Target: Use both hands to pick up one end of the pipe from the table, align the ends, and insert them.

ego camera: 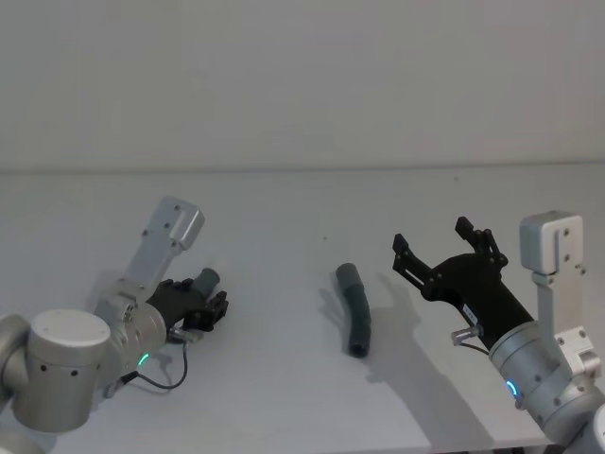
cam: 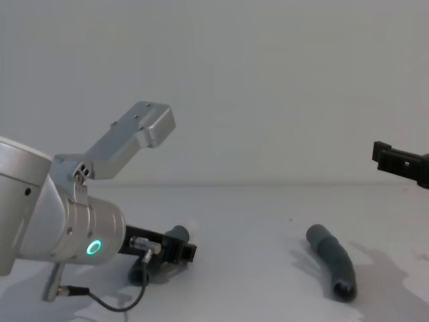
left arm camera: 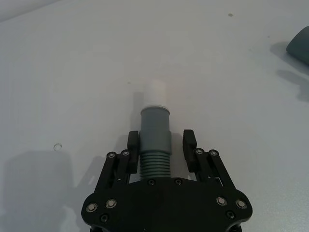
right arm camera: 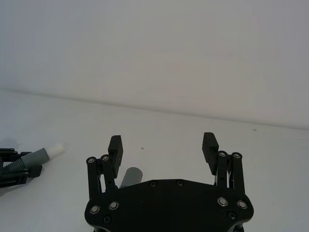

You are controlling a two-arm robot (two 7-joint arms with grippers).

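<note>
I should grab the pipe piece by its grey cuff beside the ribs with my left gripper, so the pipe piece's white tip (left arm camera: 155, 93) stays free for inserting.
One pipe piece (left arm camera: 155, 137), ribbed dark grey with a smooth cuff and a narrow white tip (left arm camera: 155, 92), lies low at the table's (ego camera: 284, 218) left side. My left gripper (left arm camera: 161, 141) straddles its ribbed part, open: one finger touches it and a gap shows at the other. From above, this gripper (ego camera: 203, 301) sits near the table's front left. The other pipe piece (ego camera: 355, 307), curved with a wider grey cuff, lies alone mid-table. My right gripper (ego camera: 444, 248) hovers open to its right, above the surface, with nothing between its fingers.
The plain white table runs back to a pale grey wall (ego camera: 302, 85). A black cable (ego camera: 165, 380) loops from the left wrist near the front edge. Bare surface separates the two pipe pieces.
</note>
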